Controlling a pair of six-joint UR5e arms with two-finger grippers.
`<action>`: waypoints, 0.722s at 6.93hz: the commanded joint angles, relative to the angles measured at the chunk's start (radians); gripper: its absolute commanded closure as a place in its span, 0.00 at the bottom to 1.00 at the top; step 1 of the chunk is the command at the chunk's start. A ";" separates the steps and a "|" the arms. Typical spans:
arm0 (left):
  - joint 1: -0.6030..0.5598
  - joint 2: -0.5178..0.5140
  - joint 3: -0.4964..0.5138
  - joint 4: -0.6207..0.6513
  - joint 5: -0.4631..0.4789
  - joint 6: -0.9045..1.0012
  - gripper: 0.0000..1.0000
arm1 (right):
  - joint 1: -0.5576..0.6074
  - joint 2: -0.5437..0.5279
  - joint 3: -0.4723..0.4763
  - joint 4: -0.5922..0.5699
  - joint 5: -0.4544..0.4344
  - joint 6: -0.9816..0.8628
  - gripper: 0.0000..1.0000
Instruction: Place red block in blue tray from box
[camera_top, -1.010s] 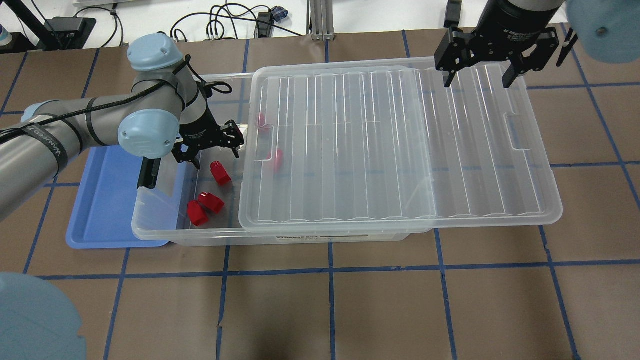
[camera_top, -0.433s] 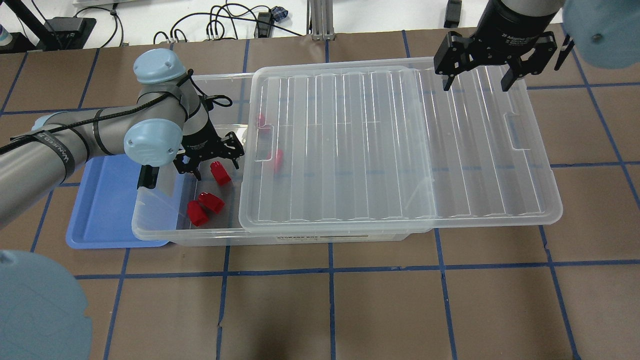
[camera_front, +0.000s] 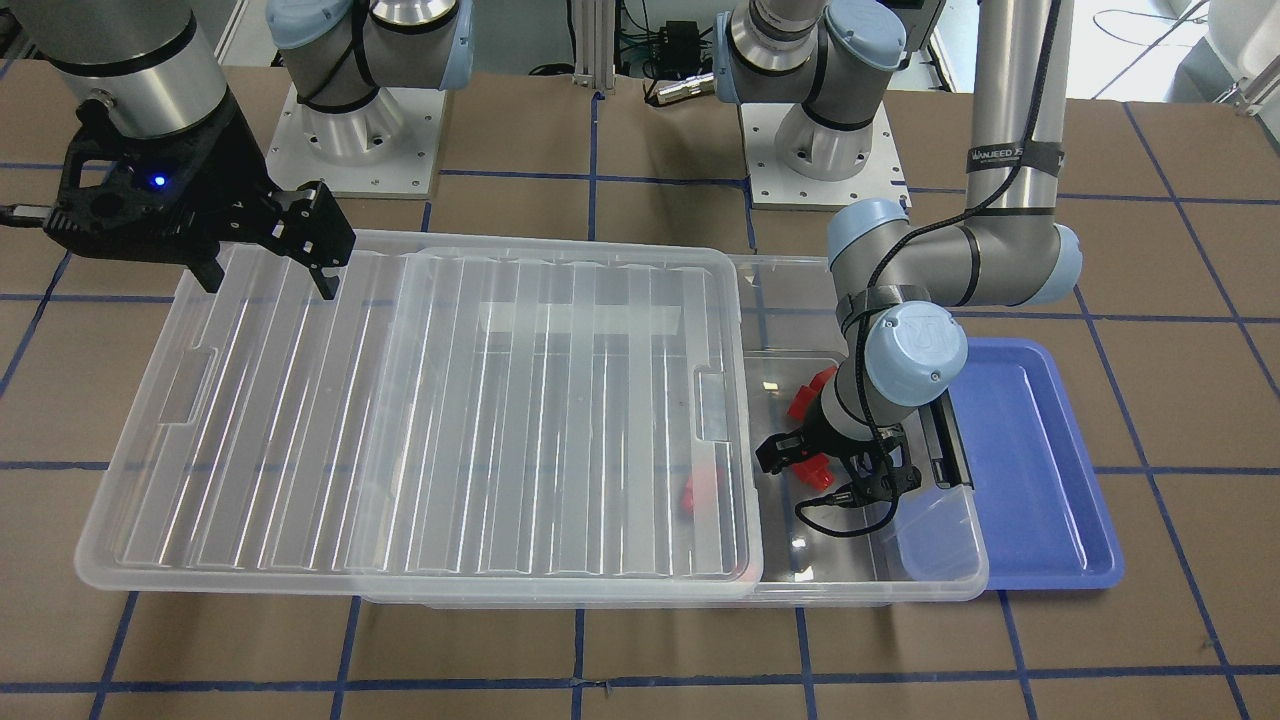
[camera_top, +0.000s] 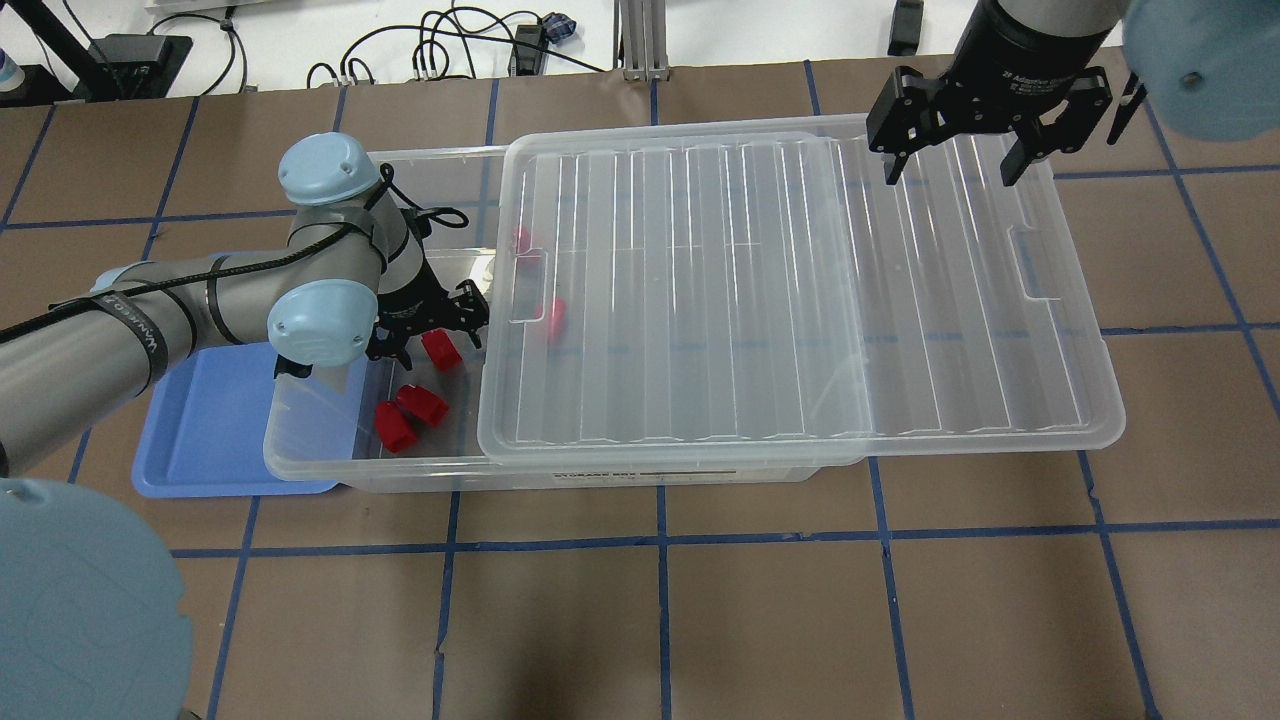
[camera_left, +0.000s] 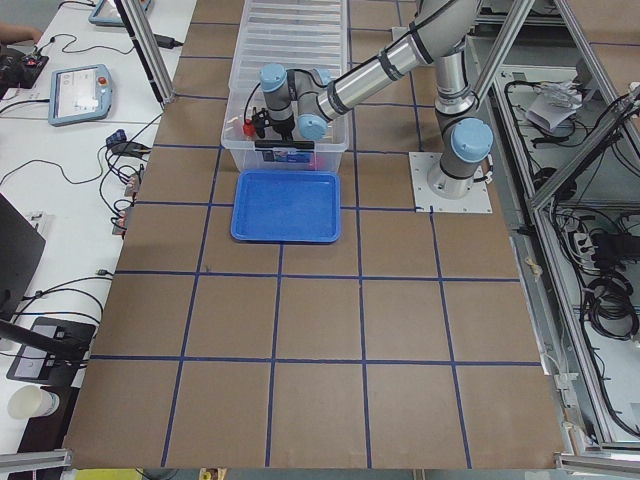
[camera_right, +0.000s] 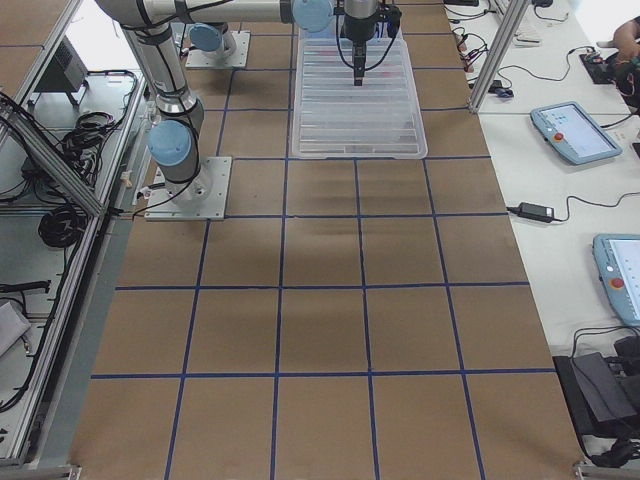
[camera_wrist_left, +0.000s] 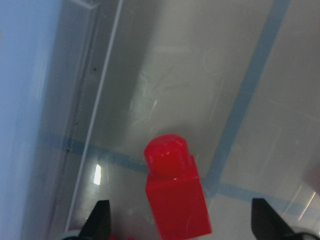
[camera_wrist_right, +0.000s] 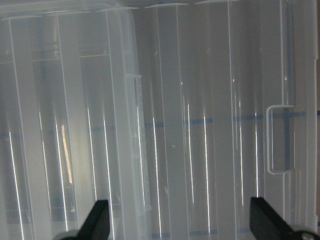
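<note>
Next, my left gripper grabs the red block by its square body (camera_wrist_left: 178, 207) to place it in the blue tray.
The clear box (camera_top: 430, 165) has its ribbed lid (camera_top: 800, 300) slid to the right, so its left end is uncovered. My left gripper (camera_top: 432, 340) is open inside that end, low over the floor. Its fingers straddle a red block (camera_wrist_left: 176, 192) without touching it; the block also shows in the overhead view (camera_top: 441, 350). Two more red blocks (camera_top: 408, 415) lie close by. The blue tray (camera_top: 200, 430) lies left of the box, partly under its end. My right gripper (camera_top: 950, 170) is open and empty above the lid's far right part.
Two further red blocks (camera_top: 555, 320) show dimly under the lid. The box's rim (camera_front: 930, 590) overhangs the tray's edge (camera_front: 1040, 585). Brown table with blue tape lines (camera_top: 660, 620) surrounds everything. Cables lie beyond the far table edge (camera_top: 440, 50).
My left gripper has moved down in the box's open end and now straddles the red block. The right gripper has barely shifted.
</note>
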 joint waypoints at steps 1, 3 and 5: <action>0.000 0.000 -0.010 0.020 0.000 0.016 0.67 | 0.000 -0.002 0.001 0.000 0.000 -0.001 0.00; -0.001 0.015 0.008 0.001 0.000 0.015 0.89 | 0.000 -0.002 0.001 -0.002 0.000 -0.001 0.00; -0.003 0.034 0.054 -0.055 -0.002 0.015 0.91 | 0.000 -0.002 0.001 -0.002 0.000 -0.002 0.00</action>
